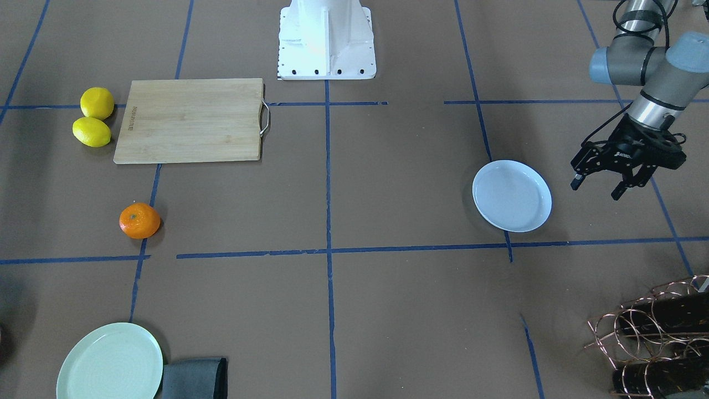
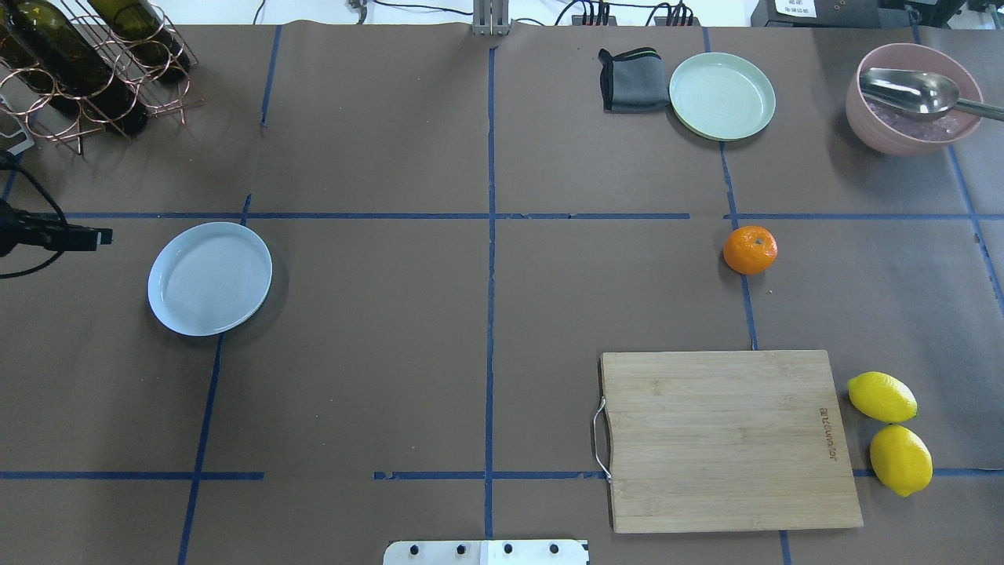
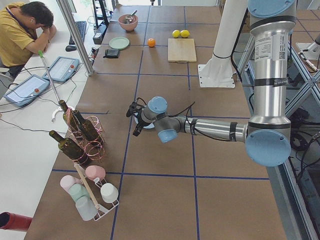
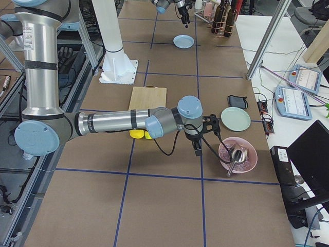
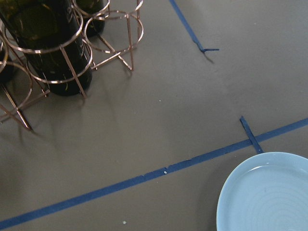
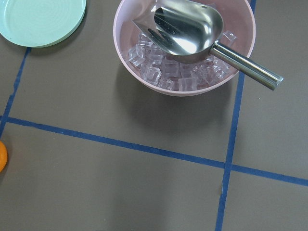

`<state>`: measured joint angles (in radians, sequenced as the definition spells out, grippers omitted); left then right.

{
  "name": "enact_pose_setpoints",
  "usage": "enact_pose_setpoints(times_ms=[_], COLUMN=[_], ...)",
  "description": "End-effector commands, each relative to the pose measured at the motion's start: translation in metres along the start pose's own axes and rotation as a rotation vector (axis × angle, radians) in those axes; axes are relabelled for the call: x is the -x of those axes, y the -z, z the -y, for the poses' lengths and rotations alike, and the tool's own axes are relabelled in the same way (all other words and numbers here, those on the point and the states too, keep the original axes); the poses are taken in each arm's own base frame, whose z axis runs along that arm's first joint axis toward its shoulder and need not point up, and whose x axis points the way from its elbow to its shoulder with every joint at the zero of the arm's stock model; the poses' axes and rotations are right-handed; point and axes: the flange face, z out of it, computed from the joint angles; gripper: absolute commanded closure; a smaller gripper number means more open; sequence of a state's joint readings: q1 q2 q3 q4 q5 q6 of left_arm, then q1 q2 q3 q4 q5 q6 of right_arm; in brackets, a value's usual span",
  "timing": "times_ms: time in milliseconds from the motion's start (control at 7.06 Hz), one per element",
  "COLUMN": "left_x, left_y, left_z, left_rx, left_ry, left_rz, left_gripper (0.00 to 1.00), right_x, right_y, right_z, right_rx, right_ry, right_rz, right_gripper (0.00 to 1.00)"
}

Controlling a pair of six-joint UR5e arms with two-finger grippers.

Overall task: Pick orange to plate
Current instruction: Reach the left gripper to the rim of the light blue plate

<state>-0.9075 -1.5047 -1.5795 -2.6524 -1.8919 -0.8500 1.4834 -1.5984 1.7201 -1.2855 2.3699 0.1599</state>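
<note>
The plate is far wider than my fingers can open, so my left gripper should grab it by its thin rim (image 1: 547, 189) next.
The orange (image 1: 139, 220) lies alone on the brown table, in front of the cutting board; the overhead view shows the orange (image 2: 750, 249) on the right half. The pale bluish-white plate (image 1: 512, 195) sits empty on the other half, where the overhead view has the plate (image 2: 209, 278) at the left. My left gripper (image 1: 598, 187) hovers open beside the plate, on its outer side, holding nothing. My right gripper (image 4: 197, 149) hangs above the table between the orange and the pink bowl; it is open. Its wrist view catches a sliver of the orange (image 6: 1, 156).
A wooden cutting board (image 2: 729, 439) lies near the robot, with two lemons (image 2: 890, 431) beside it. A pale green plate (image 2: 722, 96), a grey cloth (image 2: 631, 80) and a pink bowl (image 2: 914, 102) of ice with a metal scoop stand along the far edge. A copper bottle rack (image 2: 86, 71) is far left.
</note>
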Motion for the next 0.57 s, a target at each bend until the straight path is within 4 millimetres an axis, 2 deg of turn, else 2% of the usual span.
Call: enact_pose_setpoints(times_ms=[0, 142, 283, 425], left_x=[-0.021, -0.032, -0.046, -0.049], left_y=[-0.021, -0.029, -0.036, -0.039], left_z=[-0.018, -0.024, -0.029, -0.032], left_rx=[0.001, 0.002, 0.003, 0.01], left_ry=[0.124, 0.156, 0.188, 0.187], left_rz=[-0.004, -0.005, -0.012, -0.015], left_gripper=[0.22, 0.29, 0.4, 0.58], right_x=[0.0, 0.0, 0.0, -0.001], right_y=[0.0, 0.0, 0.0, -0.001], right_z=[0.0, 0.0, 0.0, 0.0], right_rx=[-0.001, -0.001, 0.0, 0.001], right_ry=[0.0, 0.0, -0.001, -0.003], right_rz=[0.0, 0.0, 0.0, 0.0], right_gripper=[0.0, 0.0, 0.0, 0.0])
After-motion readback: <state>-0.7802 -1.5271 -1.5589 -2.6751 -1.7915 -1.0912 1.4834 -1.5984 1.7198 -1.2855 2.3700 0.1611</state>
